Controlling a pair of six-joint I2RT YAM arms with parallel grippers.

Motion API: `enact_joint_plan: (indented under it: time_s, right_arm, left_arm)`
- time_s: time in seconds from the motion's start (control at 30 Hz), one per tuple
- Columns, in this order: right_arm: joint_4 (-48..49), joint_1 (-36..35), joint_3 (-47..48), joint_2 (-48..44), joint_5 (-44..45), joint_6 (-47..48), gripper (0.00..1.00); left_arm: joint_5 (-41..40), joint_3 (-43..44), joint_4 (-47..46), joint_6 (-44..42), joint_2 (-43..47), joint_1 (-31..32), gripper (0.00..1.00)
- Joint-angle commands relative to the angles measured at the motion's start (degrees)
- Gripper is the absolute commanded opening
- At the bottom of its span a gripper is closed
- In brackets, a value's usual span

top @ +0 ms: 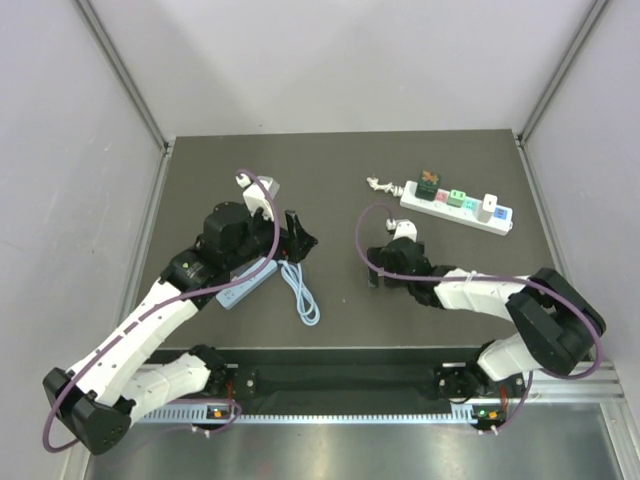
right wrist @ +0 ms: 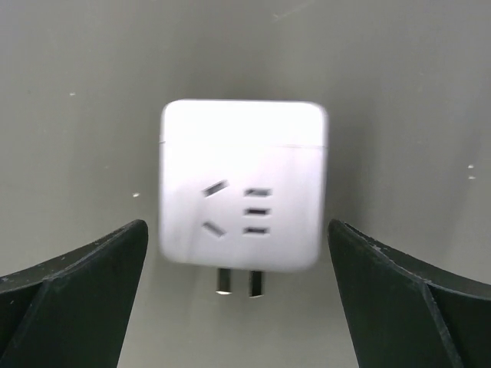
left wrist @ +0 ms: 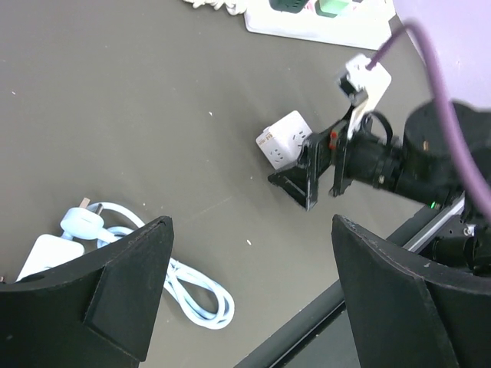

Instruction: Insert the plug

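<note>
Next, my right gripper grabs the plug by opposite sides near the prongs, which leaves the plug's slotted side free for my left gripper.
The plug (right wrist: 242,195) is a white cube with two metal prongs that point toward the bottom of the right wrist view. It lies on the dark table, between and just ahead of the fingers of my right gripper (right wrist: 236,230), which is open and not touching it. The left wrist view shows the same plug (left wrist: 285,139) beside the right gripper (left wrist: 307,175). The white power strip (top: 455,205) lies at the back right with several coloured plugs in it. My left gripper (top: 300,243) hangs open over the middle left with nothing between its fingers (left wrist: 130,284).
A coiled light-blue cable (top: 300,290) with its blue plug (left wrist: 80,222) and a long light-blue power strip (top: 245,285) lie under the left arm. The table's near edge (left wrist: 368,264) runs close to the right gripper. Grey walls enclose the table on three sides.
</note>
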State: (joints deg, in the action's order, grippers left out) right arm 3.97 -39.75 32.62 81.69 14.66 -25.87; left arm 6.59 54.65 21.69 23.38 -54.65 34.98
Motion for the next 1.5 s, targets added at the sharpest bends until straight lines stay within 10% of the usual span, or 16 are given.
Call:
enact_joint_plan:
  time_s: [0.0,0.27,0.5,0.7,0.87,1.03,1.47]
  right_arm:
    - [9.46,-4.81,-3.44,0.66,7.65,-0.23,1.0]
    - [15.45,-8.85,-3.18,7.78,17.16,-1.12,0.9]
    - [11.69,-8.94,-1.16,5.25,15.25,3.8,0.27]
    - [-8.51,-8.25,6.03,-10.66,-5.74,7.49,0.0]
    - [-17.76,0.25,10.35,-19.62,-40.18,6.46,0.0]
    - [-14.78,6.0,10.09,-23.5,-64.18,2.32,0.0]
    - [7.89,6.0,9.57,-28.69,-82.59,-22.45,0.0]
  left_arm:
    - [0.79,2.56,0.45,-1.32,1.65,0.09,0.88]
    - [0.53,3.53,2.74,-0.96,2.36,0.0,0.88]
    - [0.88,3.0,0.37,-4.38,5.08,0.09,0.88]
    - [11.33,4.14,-2.18,-16.68,8.16,0.09,0.83]
    - [14.57,6.6,-2.18,-25.11,7.55,0.17,0.89]
    - [35.21,9.15,1.24,-34.0,3.07,0.17,0.89]
    - [51.06,5.3,-4.63,-51.68,4.63,0.17,0.93]
